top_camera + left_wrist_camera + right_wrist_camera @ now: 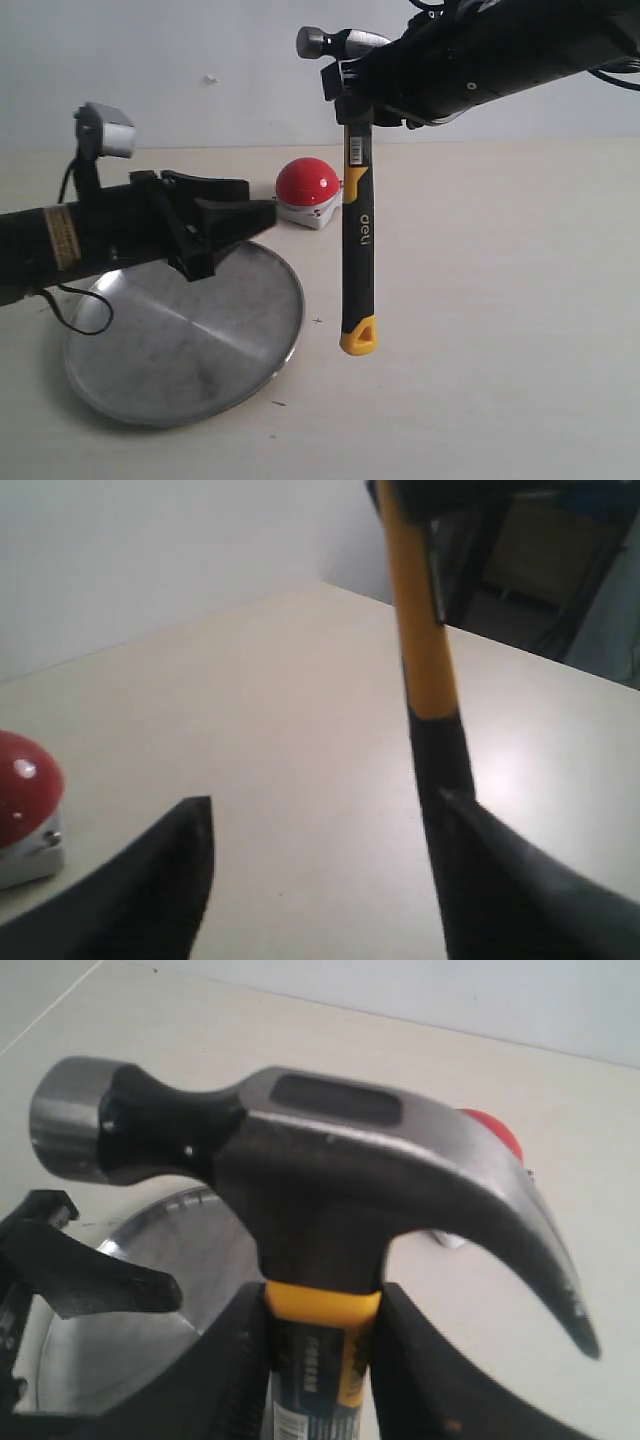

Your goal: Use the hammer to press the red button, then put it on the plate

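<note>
My left gripper grips the hammer by the middle of its handle (pixel 357 228) next. Then my right gripper will let go near the hammer's head and reach for the handle anew.
The hammer (pixel 356 235) hangs upright in the air, head up and yellow looped end down. My right gripper (pixel 320 1305) is shut on its handle just below the dark metal head (pixel 330 1155). The red button (pixel 307 184) sits on its grey base behind the handle, and its red dome (pixel 22 785) shows beside my left gripper. My left gripper (pixel 262 214) is open and empty, held above the silver plate (pixel 200 350), pointing toward the hammer handle (pixel 425 670). The plate (pixel 150 1345) also shows below the hammer in the right wrist view.
The beige table (pixel 500 300) stretches to the right of the hammer with nothing on it. A pale wall stands behind. The left arm with its grey camera (pixel 105 131) hangs over the plate's far left part.
</note>
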